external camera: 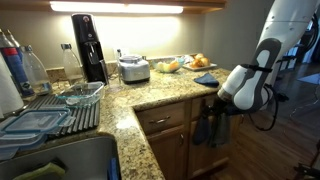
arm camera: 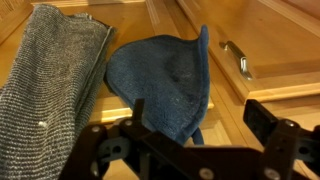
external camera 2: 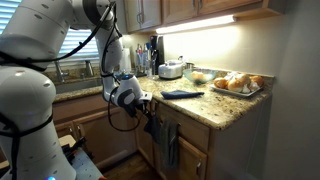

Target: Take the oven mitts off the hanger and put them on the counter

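My gripper pinches the blue cloth near its hanging end next, just under the counter edge. Then it lifts the cloth onto the counter.
In the wrist view a dusty-blue oven mitt (arm camera: pixel 165 70) hangs against the wooden cabinet front beside a grey knitted towel (arm camera: pixel 50 85). My gripper (arm camera: pixel 200 120) is open, its fingers spread at the mitt's top end and not closed on it. In both exterior views the gripper (external camera: pixel 215 104) (external camera 2: pixel 146 106) is pressed close to the cabinet just under the counter edge, with dark hanging cloth (external camera: pixel 210 128) (external camera 2: pixel 166 140) below it. Another blue mitt (external camera: pixel 205 79) (external camera 2: pixel 182 94) lies flat on the granite counter (external camera: pixel 150 97) (external camera 2: pixel 215 108).
On the counter are a plate of food (external camera 2: pixel 236 84), a toaster (external camera: pixel 133 69), a black sparkling water maker (external camera: pixel 88 45) and a dish rack (external camera: pixel 60 112) by the sink. A metal drawer handle (arm camera: pixel 238 60) is to the right of the mitt.
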You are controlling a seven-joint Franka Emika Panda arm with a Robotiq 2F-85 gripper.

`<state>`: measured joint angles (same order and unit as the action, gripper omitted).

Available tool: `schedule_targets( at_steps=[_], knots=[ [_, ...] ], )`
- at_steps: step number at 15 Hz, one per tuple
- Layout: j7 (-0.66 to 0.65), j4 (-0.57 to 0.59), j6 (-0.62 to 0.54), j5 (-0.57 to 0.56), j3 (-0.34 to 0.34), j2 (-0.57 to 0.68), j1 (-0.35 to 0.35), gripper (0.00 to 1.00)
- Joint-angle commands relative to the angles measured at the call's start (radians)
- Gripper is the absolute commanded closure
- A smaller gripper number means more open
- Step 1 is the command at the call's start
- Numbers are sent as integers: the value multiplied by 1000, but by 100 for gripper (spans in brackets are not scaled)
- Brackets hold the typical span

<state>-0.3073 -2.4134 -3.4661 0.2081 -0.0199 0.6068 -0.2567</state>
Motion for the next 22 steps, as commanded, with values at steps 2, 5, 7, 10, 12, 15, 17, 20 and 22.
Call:
schedule_targets(
  at_steps=[2,5,7,10,12,15,17,20,22],
  knots=[
    [55,69,0,21,9,57,2,0],
    [61,113,0,21,5,88,5,0],
    [63,131,0,18,2,105,10,0],
    [65,162,0,33,21,136,-8,0],
    [66,185,0,38,29,157,-15,0],
    [68,221,0,53,42,186,-29,0],
    [68,235,0,53,37,202,-23,0],
    [70,254,0,54,37,221,-22,0],
    [73,262,0,53,37,232,-21,21]
  ],
)
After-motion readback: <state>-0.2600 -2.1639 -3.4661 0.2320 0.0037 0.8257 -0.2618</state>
